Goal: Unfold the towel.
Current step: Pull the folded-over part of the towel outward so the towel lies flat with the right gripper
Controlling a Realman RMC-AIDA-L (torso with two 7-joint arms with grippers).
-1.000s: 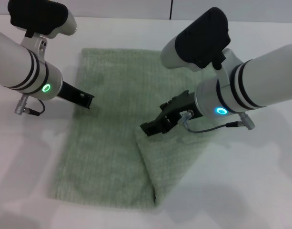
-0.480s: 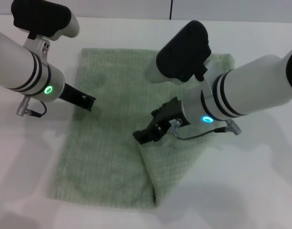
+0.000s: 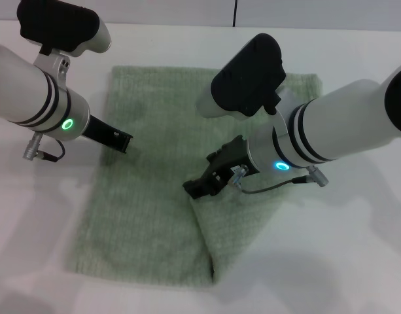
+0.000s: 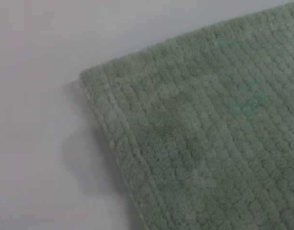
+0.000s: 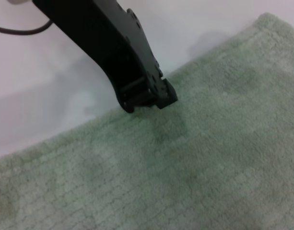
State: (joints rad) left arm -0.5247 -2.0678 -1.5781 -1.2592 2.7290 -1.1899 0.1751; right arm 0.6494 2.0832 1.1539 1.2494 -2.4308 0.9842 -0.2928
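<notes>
My right gripper's fingers reach down to the towel's surface and meet the top end of the flap's edge [image 3: 193,205]. It is time to close on the flap.
The pale green towel [image 3: 148,196] lies flat on the white table; its lower right part is folded over into a flap [image 3: 243,222] whose edge runs diagonally. My right gripper [image 3: 196,188] is low over the top end of that fold edge, at the towel's middle. My left gripper [image 3: 123,141] hovers at the towel's left edge, shut and empty; it also shows in the right wrist view [image 5: 154,98] above the towel [image 5: 185,167]. The left wrist view shows a hemmed towel corner [image 4: 103,81] on the table.
The white table [image 3: 357,248] surrounds the towel on all sides. A dark vertical seam [image 3: 235,13] marks the wall behind the table's far edge. No other objects show.
My right gripper moved down and to the left across the towel to the top of the fold edge, then nearly stopped. My left arm has barely moved.
</notes>
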